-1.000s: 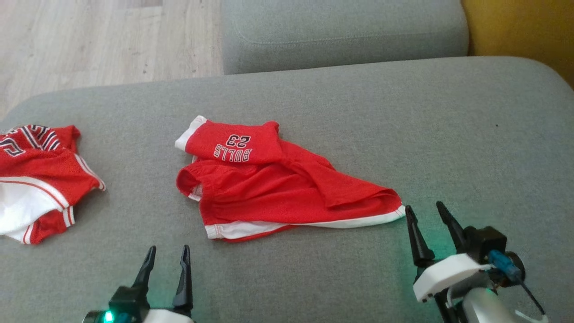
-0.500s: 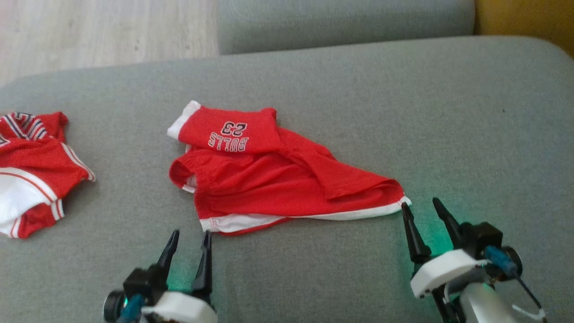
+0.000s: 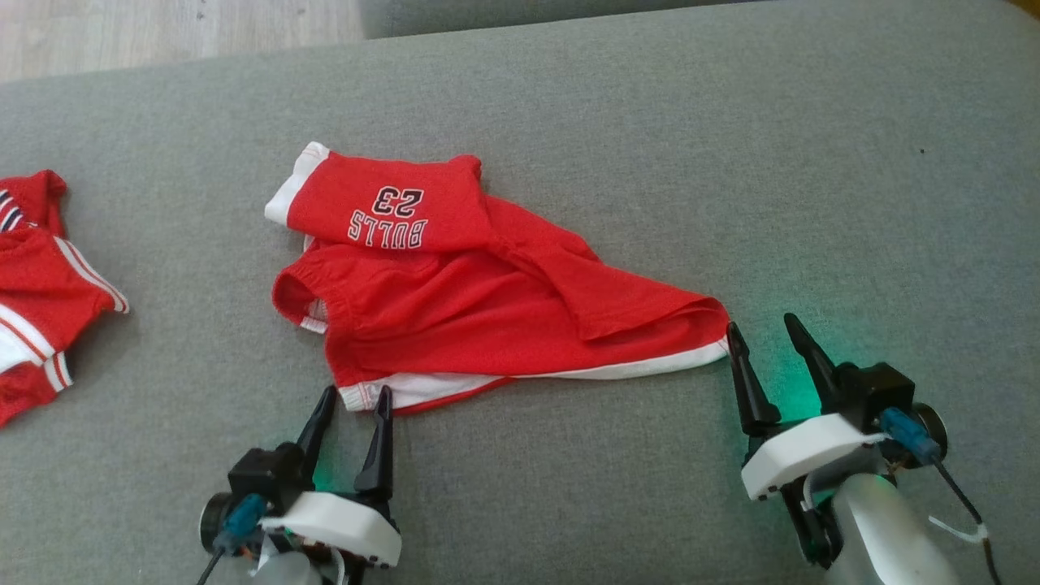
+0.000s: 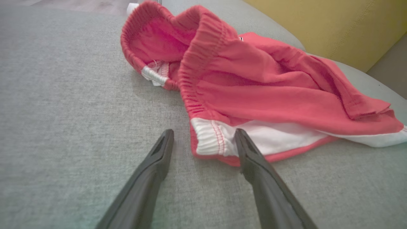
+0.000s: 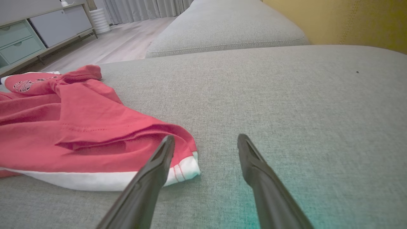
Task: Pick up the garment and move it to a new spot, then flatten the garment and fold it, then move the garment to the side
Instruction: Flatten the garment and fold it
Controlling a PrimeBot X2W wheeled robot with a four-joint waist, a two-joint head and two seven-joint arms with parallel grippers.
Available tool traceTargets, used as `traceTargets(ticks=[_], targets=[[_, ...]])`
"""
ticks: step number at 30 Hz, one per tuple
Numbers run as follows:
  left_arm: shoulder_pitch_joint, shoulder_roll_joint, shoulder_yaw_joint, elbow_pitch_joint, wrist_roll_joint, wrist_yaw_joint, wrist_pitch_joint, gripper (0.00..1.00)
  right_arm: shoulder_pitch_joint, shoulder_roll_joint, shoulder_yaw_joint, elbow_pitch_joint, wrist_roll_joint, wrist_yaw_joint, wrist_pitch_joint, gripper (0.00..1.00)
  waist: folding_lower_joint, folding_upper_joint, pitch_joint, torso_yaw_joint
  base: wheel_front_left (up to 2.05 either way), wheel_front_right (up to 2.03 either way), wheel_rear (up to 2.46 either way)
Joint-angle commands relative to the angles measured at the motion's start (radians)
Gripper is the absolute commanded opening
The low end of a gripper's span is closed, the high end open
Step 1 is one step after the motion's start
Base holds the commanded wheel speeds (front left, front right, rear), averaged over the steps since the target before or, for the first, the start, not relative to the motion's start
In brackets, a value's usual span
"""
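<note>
I should grab the shorts by their white-trimmed tip (image 3: 716, 352) with my right gripper next. The white-striped edge can then be carried to the far side and spread flat.
The garment (image 3: 487, 309) is a pair of red shorts with white trim and "BULLS 23" print, lying crumpled on the grey couch cushion (image 3: 650, 122). My left gripper (image 3: 355, 396) stands open at its near left corner, the white-banded corner (image 4: 211, 140) between the fingertips. My right gripper (image 3: 762, 329) is open at the shorts' right white-trimmed tip (image 5: 186, 168), its left finger over that tip. The shorts' elastic waistband (image 4: 197, 63) gapes open in the left wrist view. Neither gripper has closed on the fabric.
A second red and white garment (image 3: 41, 276) lies at the cushion's left edge. Wood floor (image 3: 162, 32) lies beyond the cushion, another grey cushion (image 5: 222, 28) behind, and a yellow backrest (image 5: 343, 22) to the right. A cabinet (image 5: 31, 31) stands far off.
The camera has tilted down, shifting the scene up and left. My left gripper has advanced to the shorts' near left corner; the right gripper has edged up to the right tip.
</note>
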Motion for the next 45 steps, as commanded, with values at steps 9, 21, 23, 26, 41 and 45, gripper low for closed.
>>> traceTargets(ticks=[9,21,23,26,41,45], targets=[[-0.056,0.002,-0.042,-0.038,-0.043,-0.005,-0.005,0.0,-0.054,0.002,0.043,-0.002,0.015,-0.001,-0.007,1.0,-0.0002,0.0,0.024,0.013,0.0,0.0,0.0],[-0.055,0.002,-0.06,-0.061,-0.032,-0.006,-0.005,0.0,-0.083,0.002,0.094,0.225,0.087,-0.001,-0.007,0.0,-0.0002,0.0,0.023,0.04,0.0,0.0,0.0],[-0.049,0.002,-0.051,-0.08,-0.025,-0.006,-0.005,0.0,-0.078,0.002,0.102,0.208,0.11,-0.001,-0.007,0.0,-0.0002,0.0,0.012,0.04,0.0,0.0,0.0],[-0.043,0.007,-0.045,-0.107,-0.01,-0.006,-0.005,0.0,-0.073,0.002,0.106,0.173,0.132,-0.001,-0.007,0.0,-0.0002,0.0,-0.007,0.039,0.0,0.0,0.0],[-0.329,0.289,-0.101,-0.362,0.047,-0.006,-0.005,0.0,-0.313,-0.065,0.262,-0.158,0.618,-0.001,0.079,0.0,-0.0002,0.0,-0.203,0.061,0.0,0.0,0.0],[-0.485,0.359,-0.146,-0.36,0.012,-0.006,-0.005,0.0,-0.397,-0.099,0.217,-0.24,0.717,-0.001,0.121,0.0,-0.0002,0.0,-0.221,0.061,0.0,0.0,0.0]])
